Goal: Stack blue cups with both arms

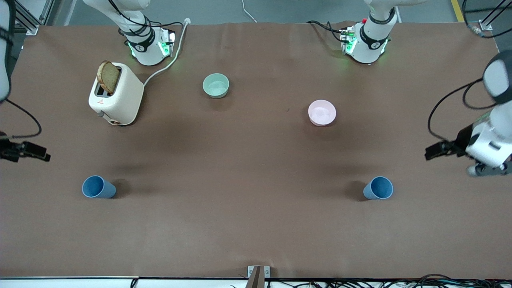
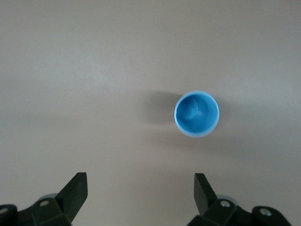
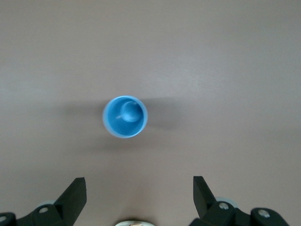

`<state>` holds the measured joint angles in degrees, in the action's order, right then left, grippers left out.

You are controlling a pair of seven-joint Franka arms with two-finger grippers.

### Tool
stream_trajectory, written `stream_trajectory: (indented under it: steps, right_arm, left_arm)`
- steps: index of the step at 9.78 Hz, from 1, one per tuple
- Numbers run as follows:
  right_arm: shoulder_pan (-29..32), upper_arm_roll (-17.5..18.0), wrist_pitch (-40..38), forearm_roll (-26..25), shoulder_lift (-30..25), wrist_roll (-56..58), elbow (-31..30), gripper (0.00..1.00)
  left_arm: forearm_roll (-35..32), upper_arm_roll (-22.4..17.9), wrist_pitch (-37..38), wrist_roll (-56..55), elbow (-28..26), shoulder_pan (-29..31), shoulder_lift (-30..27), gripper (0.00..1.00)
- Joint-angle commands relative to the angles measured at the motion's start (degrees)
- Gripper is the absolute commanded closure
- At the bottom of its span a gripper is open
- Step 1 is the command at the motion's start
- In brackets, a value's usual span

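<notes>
One blue cup should next be grabbed by its open rim (image 1: pixel 93 177) with my right gripper, so that it can be stacked with the other blue cup (image 1: pixel 379 188).
Two blue cups stand upright on the brown table, both nearer to the front camera than the bowls. One blue cup (image 1: pixel 378 188) is toward the left arm's end and shows from above in the left wrist view (image 2: pixel 197 113). The other blue cup (image 1: pixel 98 187) is toward the right arm's end and shows in the right wrist view (image 3: pixel 125 117). My left gripper (image 1: pixel 434 152) (image 2: pixel 140 181) hangs high over the table's edge at its end, open and empty. My right gripper (image 1: pixel 38 154) (image 3: pixel 139 184) hangs high at its end, open and empty. Neither touches a cup.
A white toaster (image 1: pixel 116 94) with a slice of bread (image 1: pixel 108 77) stands near the right arm's base, its cord running to the table's edge. A pale green bowl (image 1: pixel 216 85) and a pink bowl (image 1: pixel 322 112) stand farther from the front camera than the cups.
</notes>
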<state>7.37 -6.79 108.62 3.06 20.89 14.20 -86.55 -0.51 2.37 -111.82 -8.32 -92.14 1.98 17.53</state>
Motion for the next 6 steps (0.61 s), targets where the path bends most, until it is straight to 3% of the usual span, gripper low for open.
stream_trajectory:
  steps: [1,3,6]
  right_arm:
    - [0.71,0.64,9.01,-0.16,4.57,0.83,-2.91,0.00]
    - [0.02,0.81,17.21,0.45,7.57,0.75,-5.73,0.00]
    - [-1.13,0.81,24.07,0.99,10.92,0.83,-9.15,0.00]
  left_arm:
    - [-0.72,0.17,-7.24,-6.33,-0.24,-0.30,7.66,0.02]
    - [-0.63,0.52,-14.44,-15.81,0.02,-1.35,12.68,0.09]
    - [-0.63,0.79,-16.06,-19.89,-0.06,-3.11,16.12,0.20]
